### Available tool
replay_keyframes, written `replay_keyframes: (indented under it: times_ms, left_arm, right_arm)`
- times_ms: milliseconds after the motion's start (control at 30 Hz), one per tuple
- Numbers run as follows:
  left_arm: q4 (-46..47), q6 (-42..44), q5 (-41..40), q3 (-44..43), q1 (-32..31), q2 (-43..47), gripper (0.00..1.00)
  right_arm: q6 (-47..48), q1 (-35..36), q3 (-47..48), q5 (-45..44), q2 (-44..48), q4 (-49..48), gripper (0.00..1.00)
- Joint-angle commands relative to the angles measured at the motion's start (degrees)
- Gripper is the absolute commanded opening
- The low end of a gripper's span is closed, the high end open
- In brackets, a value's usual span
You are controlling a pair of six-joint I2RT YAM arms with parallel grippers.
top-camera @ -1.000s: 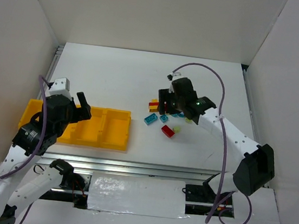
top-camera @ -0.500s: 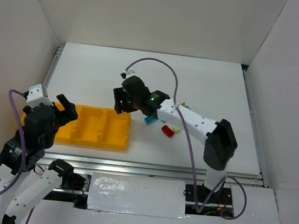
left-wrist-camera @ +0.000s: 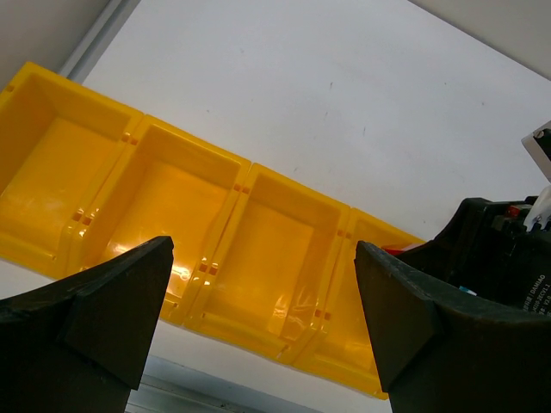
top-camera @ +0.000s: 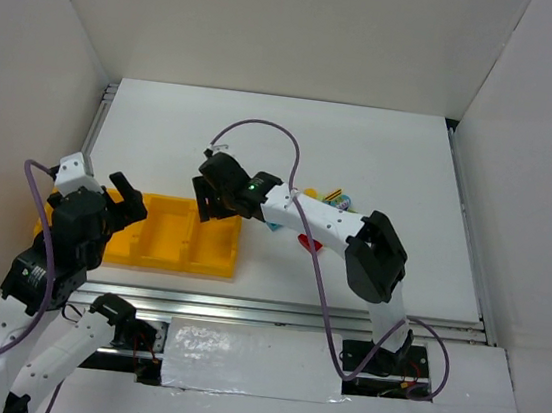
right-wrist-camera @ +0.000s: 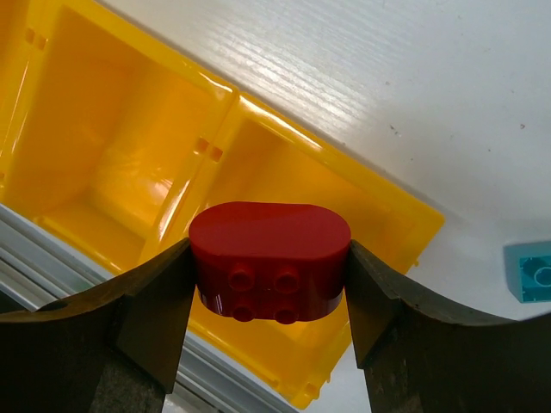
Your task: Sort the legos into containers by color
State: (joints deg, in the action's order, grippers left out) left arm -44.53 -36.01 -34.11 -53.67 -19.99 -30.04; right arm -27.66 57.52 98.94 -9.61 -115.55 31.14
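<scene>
The red lego is above the open bottom of the yellow tray's rightmost section and would come to rest there, so my right gripper opens now.
A red lego [right-wrist-camera: 269, 258], oval with studs on its side, is clamped between my right gripper's [right-wrist-camera: 269, 277] fingers. It hangs over the rightmost compartment of the yellow tray of containers [right-wrist-camera: 112, 129]. From above, the right gripper [top-camera: 214, 202] sits over the tray's [top-camera: 167, 235] right end and hides the brick. My left gripper [top-camera: 128, 198] is open and empty above the tray's left part; its wrist view shows its jaws [left-wrist-camera: 263, 249] wide apart over the empty compartments [left-wrist-camera: 237, 194]. More legos [top-camera: 333, 195] lie on the table to the right, partly behind the right arm.
A teal lego [right-wrist-camera: 534, 271] lies on the white table just right of the tray. A red lego [top-camera: 307, 241] rests nearby under the right forearm. White walls enclose the table on three sides. A metal rail [top-camera: 273, 312] runs along the near edge.
My right arm swung left from the lego pile to the tray's right end, carrying the red lego. The left arm pulled back to the left, jaws still open.
</scene>
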Motion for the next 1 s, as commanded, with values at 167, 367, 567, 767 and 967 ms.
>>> replay_keyframes:
  times_ms: [167,367,567,767,967]
  left_arm:
    - [2.35,1.38,0.89,-0.21,0.39,-0.46,0.99]
    - [2.35,1.47,0.97,-0.3,0.39,-0.63,1.0]
    - [2.26,1.47,0.71,-0.21,0.39,-0.19,1.0]
    - [2.61,1.73,1.67,-0.03,0.48,-0.1,1.0]
    - [2.52,1.82,2.03,-0.21,0.56,-0.55,1.0]
  right_arm:
    - [-0.64,1.11,0.73,2.31,0.94,-0.55,0.71]
    - [-0.12,0.93,0.12,2.75,3.74,-0.9,0.93]
    - [4.44,0.84,-3.2,1.26,9.35,0.15,0.99]
    - [13.24,-3.19,-21.37,5.3,22.79,-4.41,0.98]
    - [13.51,-16.11,-34.41,13.28,30.29,-5.91,0.96]
